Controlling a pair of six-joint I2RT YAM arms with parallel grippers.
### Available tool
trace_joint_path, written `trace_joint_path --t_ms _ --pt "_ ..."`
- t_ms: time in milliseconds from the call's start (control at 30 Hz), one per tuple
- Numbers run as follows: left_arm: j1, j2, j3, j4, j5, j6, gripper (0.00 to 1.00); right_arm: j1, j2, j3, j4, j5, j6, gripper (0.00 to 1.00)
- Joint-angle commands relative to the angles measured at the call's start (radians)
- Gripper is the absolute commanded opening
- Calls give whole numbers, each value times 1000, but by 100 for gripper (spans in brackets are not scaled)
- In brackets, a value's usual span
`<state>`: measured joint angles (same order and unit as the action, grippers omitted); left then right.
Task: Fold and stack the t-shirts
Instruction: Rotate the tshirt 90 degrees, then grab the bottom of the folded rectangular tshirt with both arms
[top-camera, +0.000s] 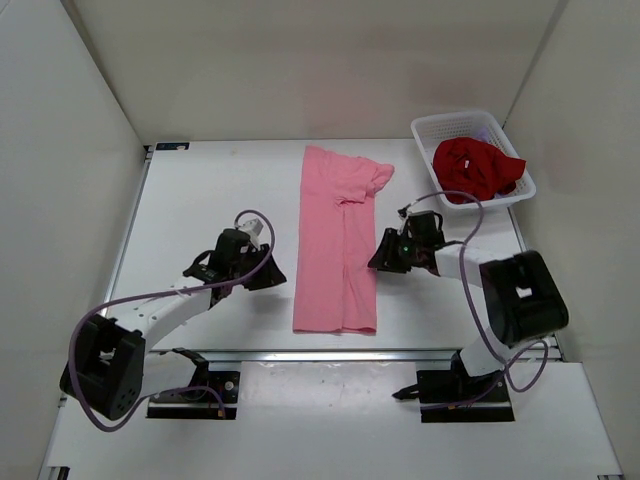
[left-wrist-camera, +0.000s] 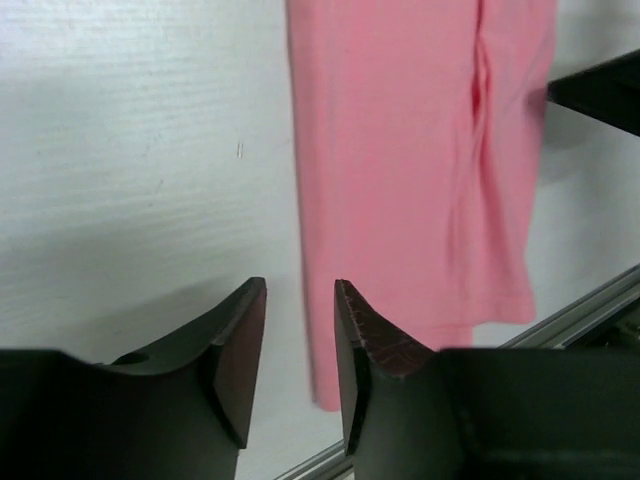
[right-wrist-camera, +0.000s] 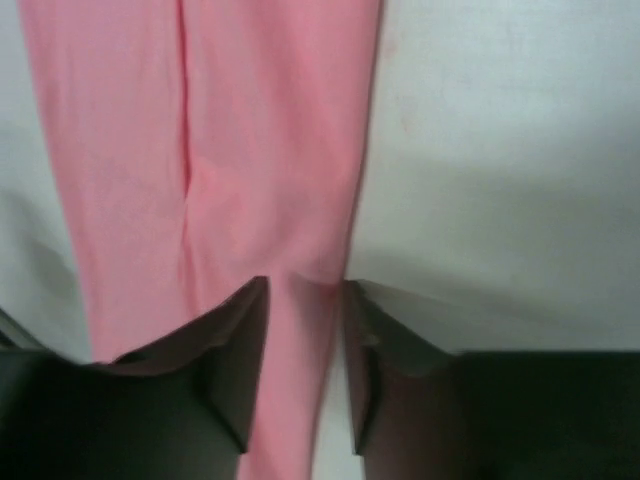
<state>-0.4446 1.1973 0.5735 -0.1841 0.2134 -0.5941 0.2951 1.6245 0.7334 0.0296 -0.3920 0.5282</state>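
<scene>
My right gripper grabs the pink t-shirt by its outer long edge near the hem next, to fold the hem end over.
A pink t-shirt lies in the middle of the table, folded lengthwise into a long strip with one sleeve poking out at the far right. My left gripper sits just left of its near half. It is open, and the pink t-shirt's left edge shows between the jaws, with bare table beside it. My right gripper is at the strip's right edge and open. The edge of the pink t-shirt lies flat under the gap between its jaws. A dark red t-shirt is bunched in the basket.
The white mesh basket stands at the far right corner of the table. A metal rail runs along the table's near edge just below the shirt's hem. White walls enclose the table on the left, right and back.
</scene>
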Motion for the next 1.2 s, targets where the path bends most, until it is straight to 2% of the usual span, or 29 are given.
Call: trace_joint_path --t_ms 0,100,233,333,433,500,600,667,733,767,800,933,1167 --pt "-22 -13 -37 -23 0 14 46 -26 -135 -95 -45 -70 -37 38" --pt "-20 -24 -82 -70 0 49 50 -18 -236 -184 -54 -53 -17 40" --pt "-60 -36 -136 -74 52 39 57 85 -345 -288 -122 -7 18 39" --pt "-144 -18 -155 -51 81 19 57 139 -446 -382 -125 4 102 39" --pt "-164 21 -175 -20 119 2 56 185 -511 -449 -148 35 165 40" --pt "-184 33 -170 -11 113 -3 56 209 -537 -470 -143 35 187 34" --pt "-189 38 -166 -2 119 -3 52 251 -564 -435 -244 99 171 26" --pt "-183 31 -156 -18 112 5 50 254 -604 -395 -356 134 147 30" --pt "-174 21 -149 -32 113 14 50 222 -656 -352 -420 146 115 42" --pt "-163 24 -146 -29 121 17 50 211 -687 -321 -436 147 109 44" --pt "-167 22 -143 -31 119 19 49 190 -705 -306 -439 150 101 40" --pt "-186 45 -153 -20 127 13 53 127 -690 -356 -384 33 113 40" --pt "-203 82 -150 8 139 7 53 213 -634 -450 -219 -4 202 37"
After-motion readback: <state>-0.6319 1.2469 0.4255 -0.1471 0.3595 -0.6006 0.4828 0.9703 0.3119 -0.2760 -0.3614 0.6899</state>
